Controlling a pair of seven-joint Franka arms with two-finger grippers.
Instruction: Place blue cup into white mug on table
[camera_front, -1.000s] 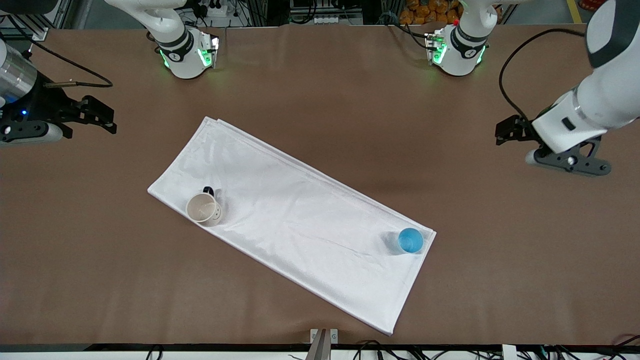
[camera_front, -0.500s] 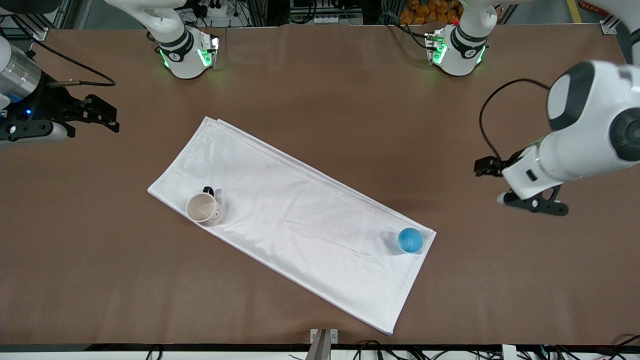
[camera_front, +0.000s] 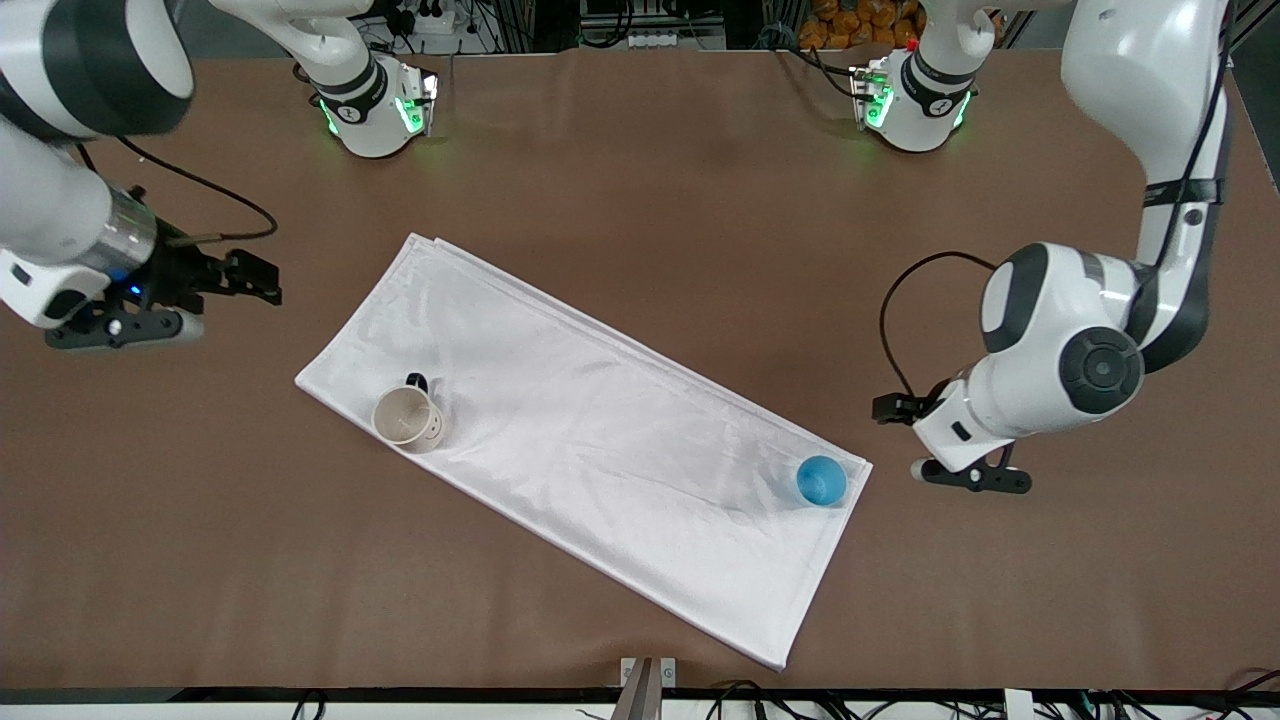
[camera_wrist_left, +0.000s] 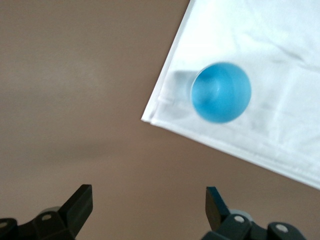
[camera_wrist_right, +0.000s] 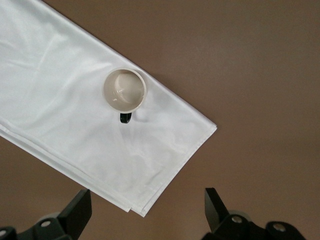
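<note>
The robot's right gripper should next grab the white mug by its black handle (camera_front: 416, 382), so that the mug's opening (camera_front: 403, 415) stays free to take the blue cup.
The blue cup (camera_front: 821, 480) stands upright on the white cloth, near the cloth's corner at the left arm's end; it also shows in the left wrist view (camera_wrist_left: 221, 92). The white mug (camera_front: 407, 416) stands upright on the cloth's other end, its black handle toward the robots; it also shows in the right wrist view (camera_wrist_right: 125, 89). My left gripper (camera_front: 888, 409) is open and empty over the bare table (camera_front: 1000, 600) beside the cup's corner of the cloth; it also shows in its wrist view (camera_wrist_left: 150, 200). My right gripper (camera_front: 260, 284) is open and empty over the table, off the mug's end of the cloth; it also shows in its wrist view (camera_wrist_right: 147, 205).
A long white cloth (camera_front: 600, 440) lies slantwise across the middle of the brown table. The two arm bases (camera_front: 375, 105) (camera_front: 915, 100) stand along the table's edge farthest from the front camera.
My left arm has swung down and inward, bringing its gripper close to the cup's corner of the cloth. My right gripper has moved toward the mug's end of the cloth. Cup and mug have not moved.
</note>
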